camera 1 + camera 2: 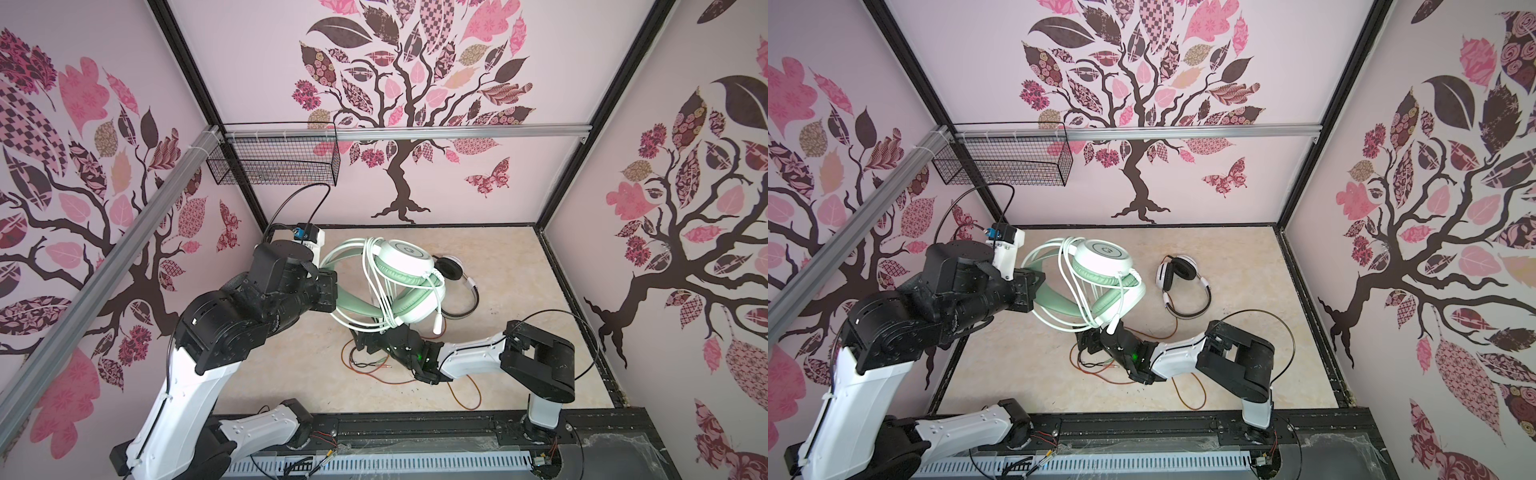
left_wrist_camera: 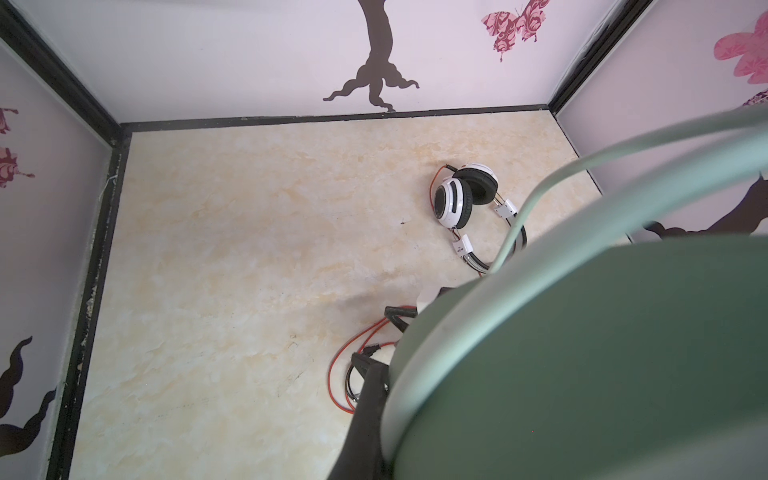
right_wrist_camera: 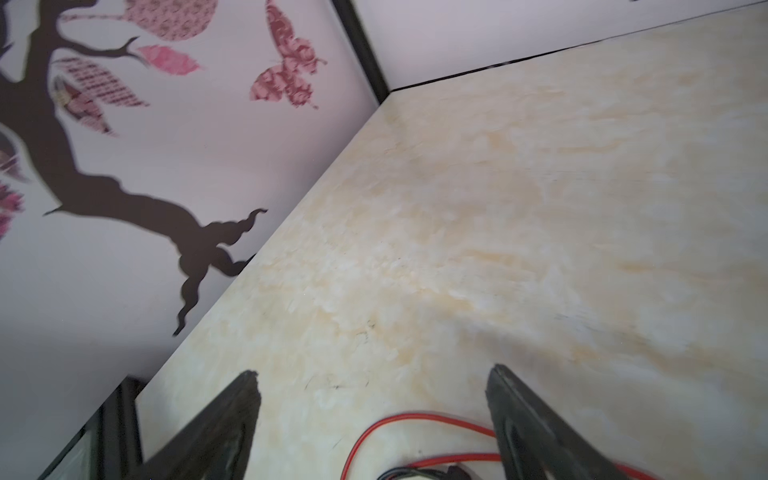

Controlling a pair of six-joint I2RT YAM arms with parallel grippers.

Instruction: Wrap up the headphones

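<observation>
Next, my right gripper grabs the pale cable's loose end below the green cups, so its length stays free to wrap round the headphones.
My left gripper (image 1: 335,291) is shut on the padded headband of the mint-green headphones (image 1: 409,259), holding them in the air; the band fills the left wrist view (image 2: 582,353) beside one dark finger (image 2: 368,415). Their pale cable (image 1: 376,286) is looped round the band and cups in several turns. The white-and-black headphones (image 1: 1183,286) lie on the table behind them, with their orange-red cable (image 1: 1100,368) strewn toward the front. My right gripper (image 3: 374,374) stands open low over that cable (image 3: 415,419), below the hanging green cups, holding nothing.
A black wire basket (image 1: 274,162) hangs on the back-left wall rail. Patterned walls close in the beige table (image 1: 519,270) on three sides. A black rail (image 1: 415,428) with the arm bases runs along the front edge.
</observation>
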